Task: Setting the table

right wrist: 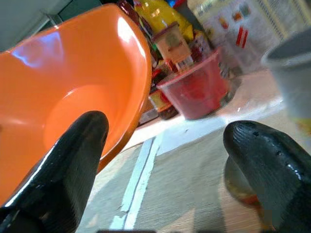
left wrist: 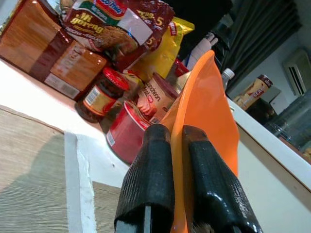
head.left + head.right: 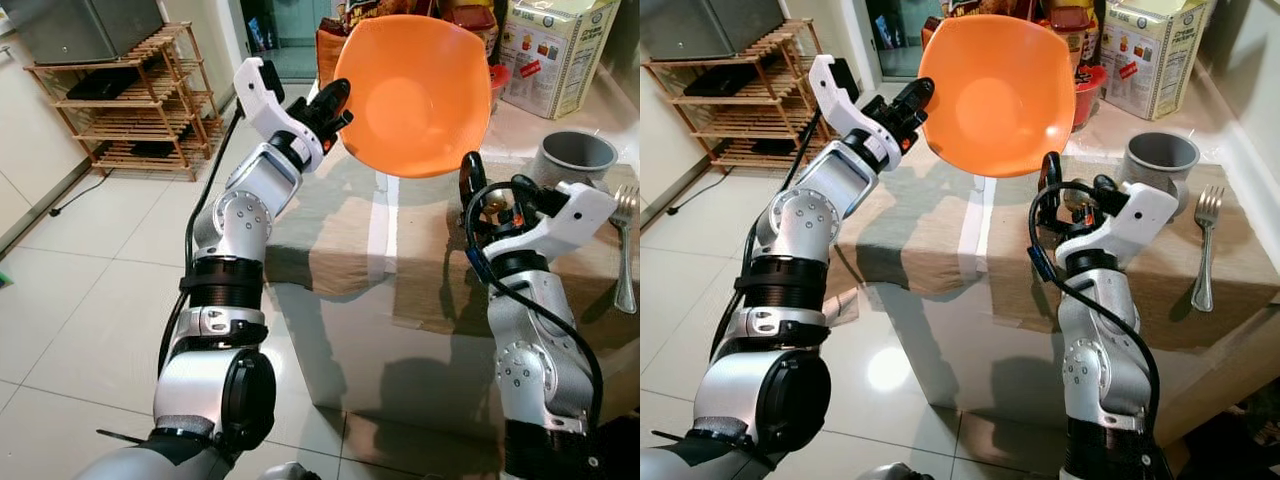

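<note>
The right gripper takes hold of the bowl by its thin lower rim (image 3: 466,152) (image 1: 127,137) next, since the bowl's broad hollow spreads far wider than my open fingers.
My left gripper (image 3: 340,108) is shut on the rim of a large orange bowl (image 3: 415,95), held tilted in the air above the table (image 3: 420,290) with its hollow facing me. The black fingers (image 2: 150,179) pinch the bowl's edge (image 2: 204,111). My right gripper (image 3: 490,185) stands open just below and to the right of the bowl, over the beige tablecloth, with nothing between its fingers (image 1: 73,165). A grey cup (image 3: 572,157) stands on the table at the right. A silver fork (image 3: 625,240) lies near the right edge.
Food packets, jars and a red tub (image 2: 127,133) crowd the counter behind the table. A carton (image 3: 555,50) stands at the back right. A wooden shelf rack (image 3: 130,100) is at the left, across white tiled floor (image 3: 80,300).
</note>
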Tool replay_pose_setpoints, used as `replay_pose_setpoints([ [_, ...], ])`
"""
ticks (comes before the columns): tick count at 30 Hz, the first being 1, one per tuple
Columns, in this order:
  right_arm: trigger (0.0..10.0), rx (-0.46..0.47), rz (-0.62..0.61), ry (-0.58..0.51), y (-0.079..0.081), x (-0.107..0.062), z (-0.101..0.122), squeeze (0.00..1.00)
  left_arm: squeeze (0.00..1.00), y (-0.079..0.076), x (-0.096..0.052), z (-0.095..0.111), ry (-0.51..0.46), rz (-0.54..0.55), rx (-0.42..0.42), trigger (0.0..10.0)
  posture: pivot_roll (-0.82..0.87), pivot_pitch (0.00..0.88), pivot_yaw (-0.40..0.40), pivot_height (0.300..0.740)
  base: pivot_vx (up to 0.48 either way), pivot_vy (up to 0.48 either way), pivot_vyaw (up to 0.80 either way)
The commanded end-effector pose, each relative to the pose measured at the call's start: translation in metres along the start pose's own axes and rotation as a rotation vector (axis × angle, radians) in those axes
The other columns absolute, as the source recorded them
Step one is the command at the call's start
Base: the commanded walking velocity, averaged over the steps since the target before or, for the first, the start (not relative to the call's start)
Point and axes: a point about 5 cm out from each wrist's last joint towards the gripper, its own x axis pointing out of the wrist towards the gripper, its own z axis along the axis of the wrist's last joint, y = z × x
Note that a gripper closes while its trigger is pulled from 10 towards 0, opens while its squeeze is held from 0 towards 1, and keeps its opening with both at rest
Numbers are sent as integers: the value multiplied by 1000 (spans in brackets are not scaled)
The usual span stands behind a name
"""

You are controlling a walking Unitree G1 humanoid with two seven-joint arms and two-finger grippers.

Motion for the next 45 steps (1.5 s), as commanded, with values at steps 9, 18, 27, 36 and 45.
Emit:
replay_pose_setpoints([
  [9,10000,67,54,1,12,15,-2,0,0,-16,-1,6,-30,-69,-31,0,-11,0,109,736,0,0,0],
  [18,10000,74,74,-22,19,21,0,0,0,-23,-5,-4,16,-101,-41,0,-10,0,110,736,0,0,0],
  [27,0,93,67,-26,21,22,-2,0,0,-29,-8,-11,60,-136,-71,0,-8,0,109,736,0,0,0],
  [36,0,94,50,-26,18,20,-3,0,0,-29,-9,-14,83,-149,-52,0,-9,0,108,736,0,0,0],
  [45,0,77,20,-17,11,12,-7,0,0,-21,-10,-17,101,-134,79,0,-12,0,107,736,0,0,0],
])
